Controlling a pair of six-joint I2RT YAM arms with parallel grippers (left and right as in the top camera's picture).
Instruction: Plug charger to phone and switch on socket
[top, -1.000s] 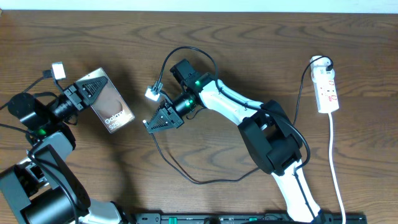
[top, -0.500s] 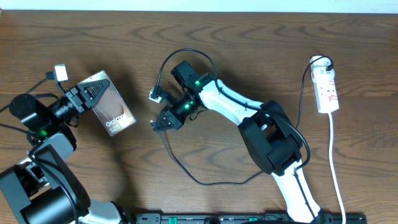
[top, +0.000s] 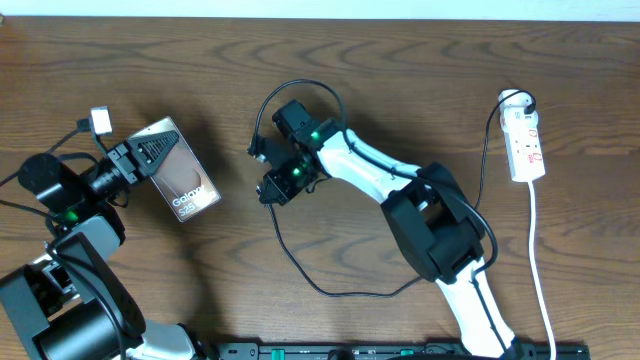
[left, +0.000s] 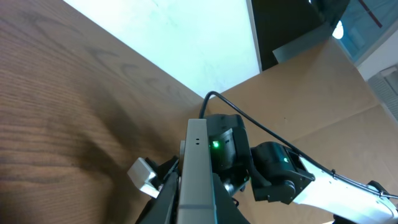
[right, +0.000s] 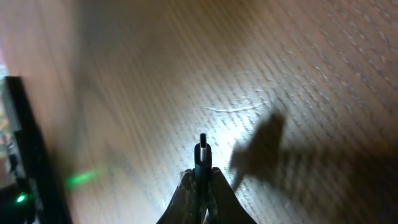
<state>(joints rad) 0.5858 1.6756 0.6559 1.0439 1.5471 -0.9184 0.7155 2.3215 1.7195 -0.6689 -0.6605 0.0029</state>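
The tip of the plug is apart from its shadow on the wood, so my right gripper should keep holding the charger and move about 12 cm to the right and about 6 cm outward before letting go. The charger would fall onto the table if I opened now.
My left gripper (top: 152, 150) is shut on the phone (top: 190, 185), a brownish-grey slab with white "Galaxy" lettering, held tilted above the table at the left. In the left wrist view the phone (left: 198, 149) shows edge-on between the two black fingers (left: 165, 202). At the table's middle, my right gripper (top: 273, 189) is shut on the charger (top: 300, 272), a thin black cable looping across the wood. The charger's small plug tip (right: 202, 148) sticks out just past my right gripper (right: 200, 179). The socket (top: 526, 140), a white power strip with red switch marks, lies at the far right.
The socket's white cord (top: 541, 260) runs down the right side to the front edge. A small white camera (top: 99, 118) sits on the left arm, and the right arm's white camera (left: 144, 174) shows beside the phone in the left wrist view. The right arm's white body (top: 440, 230) stretches across the table's middle-right.
My right gripper has turned and drawn slightly right, with the charger's plug tip still in it. The left gripper has shifted the phone a little to the right and downward.
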